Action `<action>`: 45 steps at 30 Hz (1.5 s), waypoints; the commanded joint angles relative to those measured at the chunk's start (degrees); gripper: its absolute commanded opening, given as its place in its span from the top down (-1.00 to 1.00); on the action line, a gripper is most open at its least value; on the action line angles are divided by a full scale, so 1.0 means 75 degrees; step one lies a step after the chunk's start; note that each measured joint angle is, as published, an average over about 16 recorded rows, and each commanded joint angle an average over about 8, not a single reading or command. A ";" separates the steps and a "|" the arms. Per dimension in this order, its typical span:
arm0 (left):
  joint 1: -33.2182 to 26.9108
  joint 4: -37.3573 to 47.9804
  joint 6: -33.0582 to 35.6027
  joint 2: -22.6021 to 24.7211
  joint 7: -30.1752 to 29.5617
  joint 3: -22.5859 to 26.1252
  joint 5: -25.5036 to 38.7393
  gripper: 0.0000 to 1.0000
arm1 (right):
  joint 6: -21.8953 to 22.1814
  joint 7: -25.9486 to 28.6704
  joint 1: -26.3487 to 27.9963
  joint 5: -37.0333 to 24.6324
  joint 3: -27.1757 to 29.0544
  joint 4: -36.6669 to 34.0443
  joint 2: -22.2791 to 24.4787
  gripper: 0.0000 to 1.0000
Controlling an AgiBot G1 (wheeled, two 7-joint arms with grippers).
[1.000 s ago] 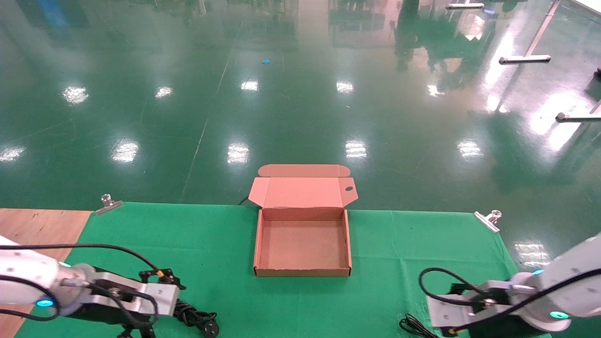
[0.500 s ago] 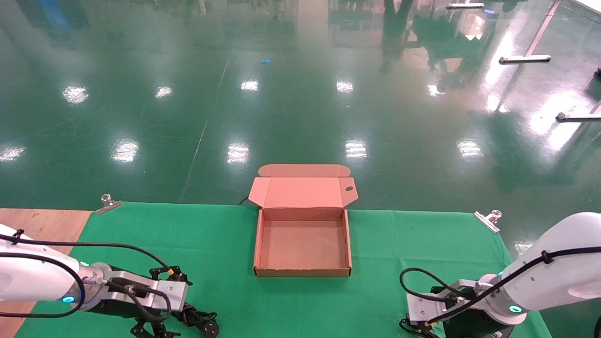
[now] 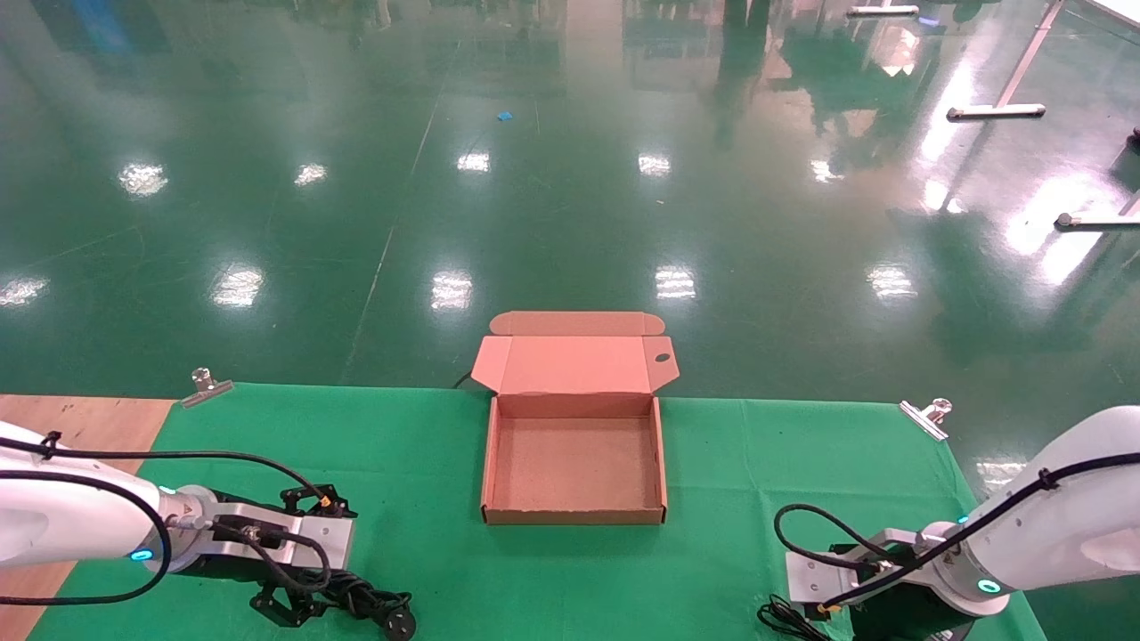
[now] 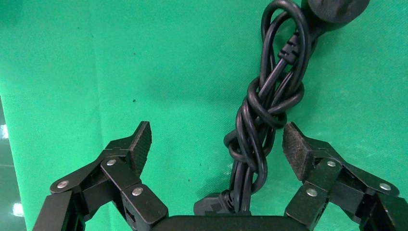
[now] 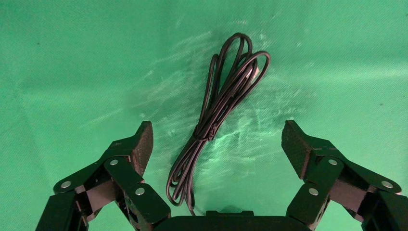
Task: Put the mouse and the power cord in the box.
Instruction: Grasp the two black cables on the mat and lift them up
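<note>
The mouse's cable has slack loops that spread out at both ends, so the robot's right gripper next needs to grab it by its tied middle, where its parts are gathered.
The brown cardboard box lies open at the middle of the green cloth, lid folded back, nothing inside. The power cord, a thick twisted black bundle with a round plug, lies near the front left. My left gripper is open low over it, one pad on each side of the bundle, not touching. At the front right lies the mouse's thin coiled cable; the mouse body is hidden. My right gripper is open above that cable, pads wide apart.
The green cloth covers the table, held by metal clips at the far left and far right. Bare wood shows at the left. Beyond the table's far edge is shiny green floor.
My left gripper has come down and forward over the power cord. The right wrist has dropped lower and shifted slightly over the thin cable. The box has not moved.
</note>
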 commanded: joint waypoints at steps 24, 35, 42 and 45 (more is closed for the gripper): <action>-0.0087 0.0583 0.0127 0.0027 0.0479 -0.0056 -0.0079 1.00 | 0.0278 -0.0973 0.0182 0.0286 0.0158 -0.1386 -0.0388 1.00; -0.0055 0.0660 0.0321 0.0076 0.0568 -0.0095 -0.0138 1.00 | 0.0266 -0.1207 0.0245 0.0404 0.0233 -0.1689 -0.0388 1.00; -0.0260 0.0750 0.0999 -0.0071 0.0531 -0.0146 -0.0211 1.00 | 0.0031 -0.1418 0.0455 0.0553 0.0326 -0.1677 -0.0301 1.00; -0.0529 0.0819 0.1598 -0.0164 0.0379 -0.0085 -0.0123 1.00 | -0.0271 -0.1632 0.0683 0.0653 0.0380 -0.1450 -0.0220 1.00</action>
